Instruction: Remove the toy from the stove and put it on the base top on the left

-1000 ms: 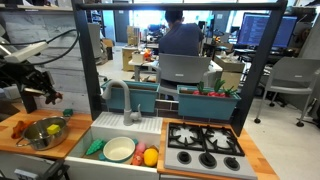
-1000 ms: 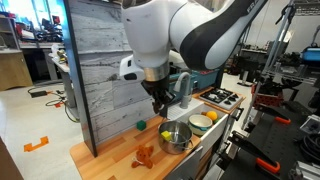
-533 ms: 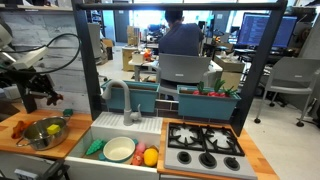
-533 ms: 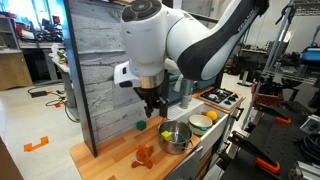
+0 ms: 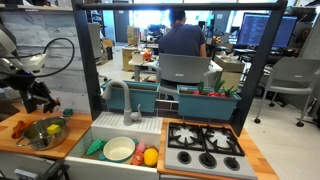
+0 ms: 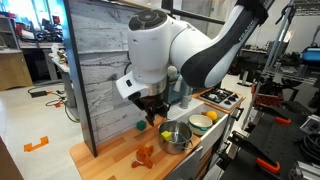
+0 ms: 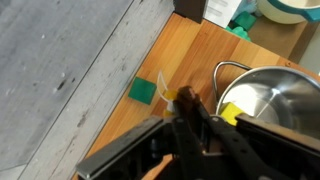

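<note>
I should open my gripper now, as wood lies below the toy beside the steel bowl [image 7: 268, 92], so the toy would come to rest on the base top.
My gripper [image 7: 188, 105] hangs over the light wooden base top [image 7: 200, 55], close beside the steel bowl [image 7: 268, 92]. Its fingers are shut on the small dark reddish-brown toy [image 7: 186, 97], which shows at the fingertips. Both exterior views show the gripper [image 5: 44, 103] [image 6: 155, 118] just above the base top [image 5: 8, 143] [image 6: 108, 160], with the toy at its fingertips. The grey stove [image 5: 205, 146] [image 6: 222, 97] stands at the far end of the counter with bare burner grates.
The steel bowl [image 5: 44, 134] [image 6: 176, 138] holds a yellow block [image 5: 52, 128]. A bright orange piece [image 6: 146, 154] and a green square [image 7: 143, 90] lie on the base top. The white sink [image 5: 90, 135] holds a cream bowl and toy foods. A grey wood-pattern back wall [image 7: 60, 70] stands close.
The arm has shifted a little toward the back wall and lowered slightly over the base top. The fingers stay shut.
</note>
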You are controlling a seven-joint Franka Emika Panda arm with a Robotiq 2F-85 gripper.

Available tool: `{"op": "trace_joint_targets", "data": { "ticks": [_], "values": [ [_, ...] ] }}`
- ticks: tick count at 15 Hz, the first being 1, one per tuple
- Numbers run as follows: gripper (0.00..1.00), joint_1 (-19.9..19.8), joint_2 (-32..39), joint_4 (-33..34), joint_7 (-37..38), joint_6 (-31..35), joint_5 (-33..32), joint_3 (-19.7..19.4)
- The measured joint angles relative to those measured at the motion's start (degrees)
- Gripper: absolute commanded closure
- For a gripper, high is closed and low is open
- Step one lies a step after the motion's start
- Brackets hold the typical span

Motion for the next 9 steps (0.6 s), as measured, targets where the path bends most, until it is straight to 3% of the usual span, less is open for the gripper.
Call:
{"op": "trace_joint_targets", "data": {
  "ticks": [1,2,4,5,7,9],
  "values": [
    [0.62,-0.47,0.05,-0.2,-3.02,0.42,0.02,0.16],
    [0.6,-0.98,0.06,-0.39,-6.22,0.78,0.09,0.33],
    [0.45,-1.53,0.07,-0.53,-10.54,0.8,0.12,0.33],
    [0.64,-1.63,0.07,-0.53,-12.11,0.78,0.13,0.25],
    [0.49,-1.63,0.07,-0.69,-12.09,0.78,0.12,0.15],
    [0.45,-1.62,0.07,-0.71,-12.03,0.78,0.13,0.15]
  ]
}}
